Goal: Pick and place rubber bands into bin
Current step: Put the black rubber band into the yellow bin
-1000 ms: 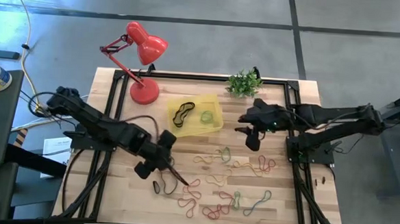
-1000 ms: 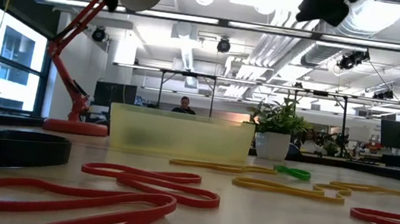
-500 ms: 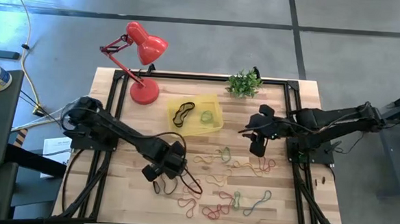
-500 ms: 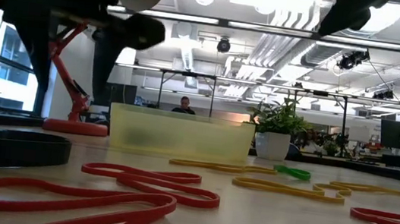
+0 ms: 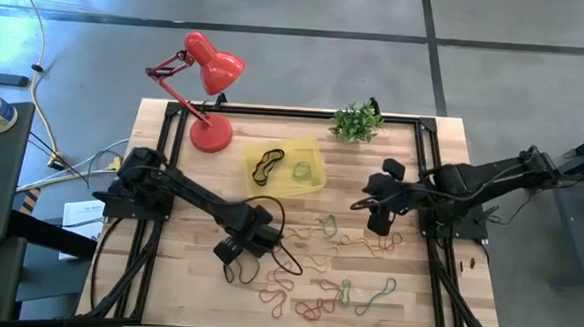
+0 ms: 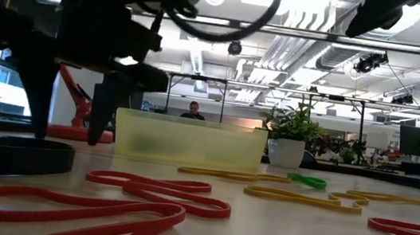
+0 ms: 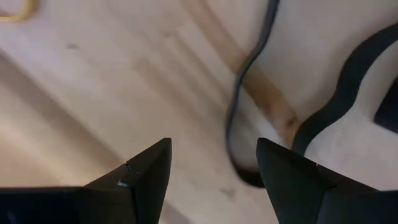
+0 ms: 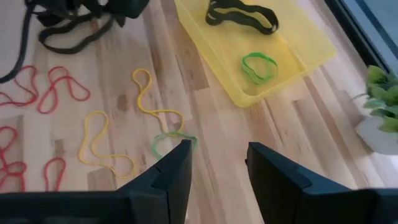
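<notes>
My left gripper grabs the large black rubber band by a part of its loop point(image 7: 245, 174) next, to put it in the yellow bin.
The yellow bin point(image 5: 311, 181) stands near the table's far edge and holds a black band point(image 5: 267, 165) and a green band point(image 5: 302, 169). Several red, yellow and green rubber bands point(image 5: 315, 307) lie flat on the near half of the table. My left gripper point(image 5: 237, 253) is open and points down, low over a black band point(image 6: 9, 153). In the left wrist view that band point(image 7: 345, 87) lies just beside the open fingers point(image 7: 214, 168). My right gripper point(image 5: 377, 226) hovers open above a green band point(image 8: 174, 142) and the yellow bands.
A red desk lamp point(image 5: 212, 74) stands at the far left corner and a small potted plant point(image 5: 355, 120) at the far edge. Dark frame rails run along the table's sides. Bare wood lies between the bin and the scattered bands.
My left gripper has moved toward the table's right and come down to just above the black band, staying open. My right gripper has drifted toward the near edge and slightly right, over the scattered bands. No band has moved.
</notes>
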Tool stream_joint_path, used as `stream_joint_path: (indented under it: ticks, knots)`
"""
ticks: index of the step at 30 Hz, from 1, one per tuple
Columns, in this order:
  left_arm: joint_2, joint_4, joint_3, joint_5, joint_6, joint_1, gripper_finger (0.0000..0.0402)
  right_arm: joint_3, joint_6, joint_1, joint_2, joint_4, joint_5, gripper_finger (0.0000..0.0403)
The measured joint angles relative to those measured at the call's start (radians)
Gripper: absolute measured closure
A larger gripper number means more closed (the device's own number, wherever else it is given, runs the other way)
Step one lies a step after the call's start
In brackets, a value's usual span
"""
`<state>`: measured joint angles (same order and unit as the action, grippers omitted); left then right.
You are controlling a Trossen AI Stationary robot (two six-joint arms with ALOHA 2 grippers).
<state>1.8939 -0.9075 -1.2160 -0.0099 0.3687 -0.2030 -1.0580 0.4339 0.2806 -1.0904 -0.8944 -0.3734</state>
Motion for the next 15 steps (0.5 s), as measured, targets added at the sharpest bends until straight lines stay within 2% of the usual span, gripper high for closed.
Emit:
stream_joint_path:
  ticks: [4,9,15]
  knots:
    - [0.024,0.015,0.0,0.017,-0.027,0.0,0.0177,0.0,0.015,0.021,0.0,-0.013,-0.021,0.0258]
    - [0.024,0.024,0.0,-0.042,-0.079,0.0,0.0181,0.0,0.03,0.044,0.0,-0.013,-0.054,0.0258]
    - [0.024,0.035,0.0,-0.017,-0.085,0.0,0.0243,0.0,0.038,0.057,0.0,-0.015,-0.092,0.0258]
